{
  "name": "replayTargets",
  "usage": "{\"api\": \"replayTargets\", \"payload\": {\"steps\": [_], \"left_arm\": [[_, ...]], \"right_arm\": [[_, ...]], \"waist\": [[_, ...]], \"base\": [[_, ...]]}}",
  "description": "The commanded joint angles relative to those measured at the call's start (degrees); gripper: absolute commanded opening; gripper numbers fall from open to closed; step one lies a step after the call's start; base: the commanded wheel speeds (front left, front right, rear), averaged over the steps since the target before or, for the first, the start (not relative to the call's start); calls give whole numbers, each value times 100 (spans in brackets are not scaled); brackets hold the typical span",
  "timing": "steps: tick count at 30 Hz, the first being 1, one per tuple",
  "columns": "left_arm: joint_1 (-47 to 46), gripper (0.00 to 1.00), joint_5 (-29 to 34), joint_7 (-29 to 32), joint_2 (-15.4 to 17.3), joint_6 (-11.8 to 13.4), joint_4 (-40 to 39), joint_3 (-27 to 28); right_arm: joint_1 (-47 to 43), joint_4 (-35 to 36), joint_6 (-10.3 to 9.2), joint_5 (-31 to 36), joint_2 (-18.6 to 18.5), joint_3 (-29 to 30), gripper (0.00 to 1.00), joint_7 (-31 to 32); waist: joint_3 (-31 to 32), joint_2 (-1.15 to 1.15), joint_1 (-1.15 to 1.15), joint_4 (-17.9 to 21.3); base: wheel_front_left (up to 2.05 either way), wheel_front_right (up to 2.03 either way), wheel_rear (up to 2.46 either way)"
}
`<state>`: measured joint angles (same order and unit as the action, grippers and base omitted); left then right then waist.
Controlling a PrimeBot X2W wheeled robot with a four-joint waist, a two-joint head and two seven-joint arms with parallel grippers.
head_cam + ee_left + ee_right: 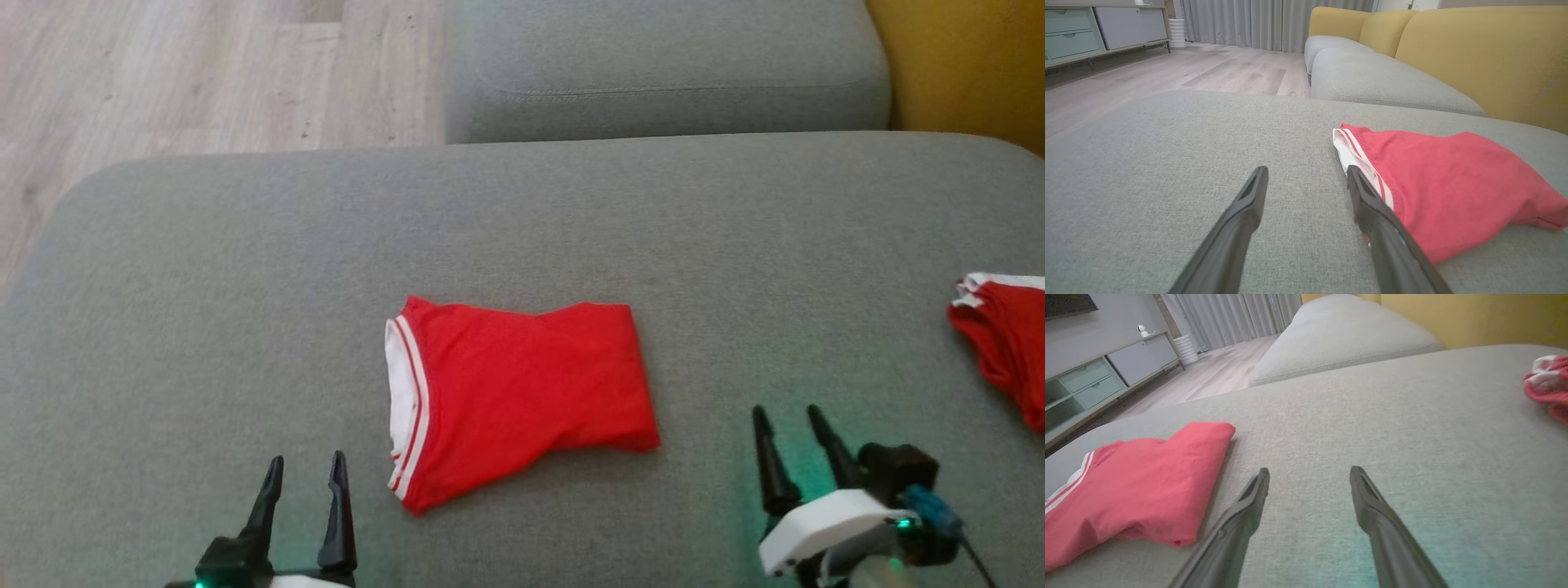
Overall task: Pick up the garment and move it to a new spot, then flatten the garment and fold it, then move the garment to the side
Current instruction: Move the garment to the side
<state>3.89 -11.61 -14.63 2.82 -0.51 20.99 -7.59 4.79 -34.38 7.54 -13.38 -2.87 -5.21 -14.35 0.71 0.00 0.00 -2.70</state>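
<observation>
The garment's folded red edge is on the side towards my right gripper while the garment's body lies flat on the cushion. My right gripper needs to grab the garment by that edge next.
A red garment with a white striped band lies folded into a rough rectangle in the middle of the grey cushion. My left gripper is open, low at the cushion's near edge, just left of the garment's banded end. In the left wrist view the garment lies to the right of my left gripper, whose right finger overlaps the white band. My right gripper is open, a short way right of the garment. From the right wrist the garment sits left of my right gripper, apart from it.
Another red and white garment lies bunched at the cushion's right edge, seen as well in the right wrist view. A second grey cushion lies beyond, with a yellow backrest. Wooden floor is to the left.
</observation>
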Motion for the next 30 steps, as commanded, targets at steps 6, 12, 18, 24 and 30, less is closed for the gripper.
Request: {"api": "replayTargets", "payload": {"steps": [6, 12, 18, 24, 30], "left_arm": [[-254, 100, 7, -37, 6, -9, -194, -52], [-300, 100, 7, -37, 6, -30, -206, -249], [-311, 100, 69, -37, 6, -69, -199, -294], [-344, 100, 114, -37, 6, -92, -236, -253], [-364, 100, 145, -37, 6, -166, -282, -174]], "right_arm": [[699, -208, -5, -435, -2, -765, 100, -55], [1335, -751, -5, -562, -1, -888, 100, 65], [1608, -1510, -5, -598, -1, -872, 100, 370], [1622, -1891, -5, -731, -1, -916, 0, 297], [1656, -1931, -5, -770, -1, -666, 0, 23]], "waist": [[-186, 0, 0, -427], [-492, 0, 0, -950], [-636, 0, 0, -1275], [-686, 0, 0, -1218], [-595, 0, 0, -568]], "base": [[0, 0, 0], [0, 0, 0], [0, 0, 0], [0, 0, 0], [0, 0, 0]]}}
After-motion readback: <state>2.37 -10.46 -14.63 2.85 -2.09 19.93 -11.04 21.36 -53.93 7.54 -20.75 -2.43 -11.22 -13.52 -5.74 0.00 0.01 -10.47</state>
